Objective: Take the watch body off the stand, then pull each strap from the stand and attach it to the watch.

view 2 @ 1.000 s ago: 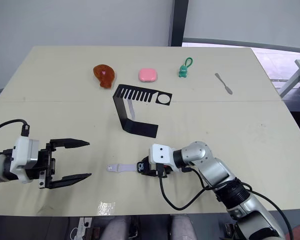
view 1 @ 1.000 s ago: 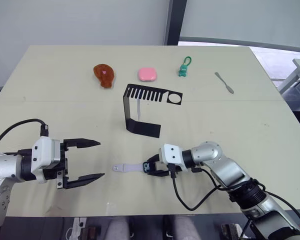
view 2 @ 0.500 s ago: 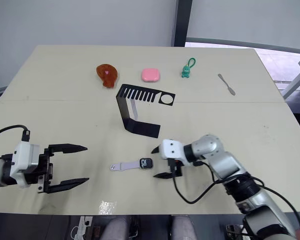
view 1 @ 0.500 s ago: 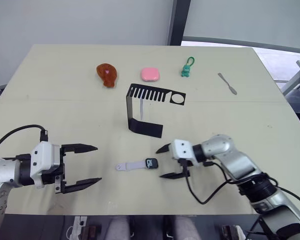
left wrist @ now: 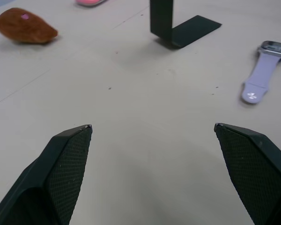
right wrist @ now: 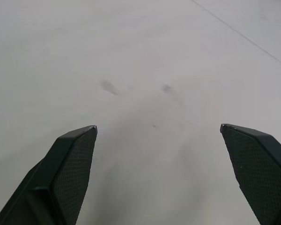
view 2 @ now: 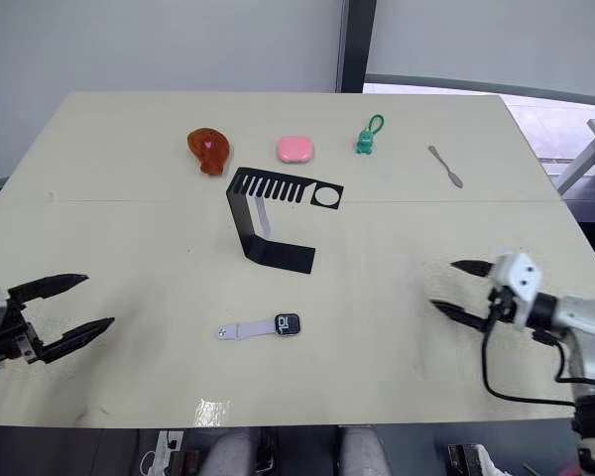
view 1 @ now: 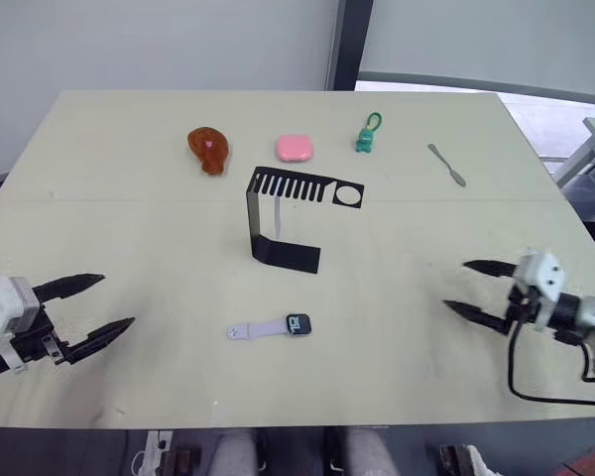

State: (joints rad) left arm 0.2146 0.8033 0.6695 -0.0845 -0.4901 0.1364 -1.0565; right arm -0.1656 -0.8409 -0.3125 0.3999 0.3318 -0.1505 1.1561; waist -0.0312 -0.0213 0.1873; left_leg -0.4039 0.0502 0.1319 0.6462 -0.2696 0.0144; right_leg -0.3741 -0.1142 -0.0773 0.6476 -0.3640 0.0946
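Observation:
Next, my left gripper grabs the joined watch by the long side edges of its body (view 1: 298,324) (left wrist: 274,48) to attach the second strap from the stand.
The watch body (view 1: 297,323) lies flat on the table in front of the stand (view 1: 278,248), with one pale strap (view 1: 258,329) joined to its left side. A second strap (view 1: 278,215) hangs from the stand's slotted top arm. My left gripper (view 1: 116,300) is open near the table's left edge, well clear of the watch. In the left wrist view its fingers frame bare table, with the watch body (left wrist: 274,47) and the strap (left wrist: 260,77) beyond. My right gripper (view 1: 456,285) is open at the right, far from the watch, over bare table.
Along the far side of the table lie a brown drumstick toy (view 1: 208,149), a pink rounded object (view 1: 294,149), a green keychain toy (view 1: 365,136) and a grey spatula-like tool (view 1: 444,164). The table's front edge runs close below both grippers.
My right gripper opened, let go of the watch body and drew back to the right. My left gripper drew back to the left. The watch with its strap stays on the table.

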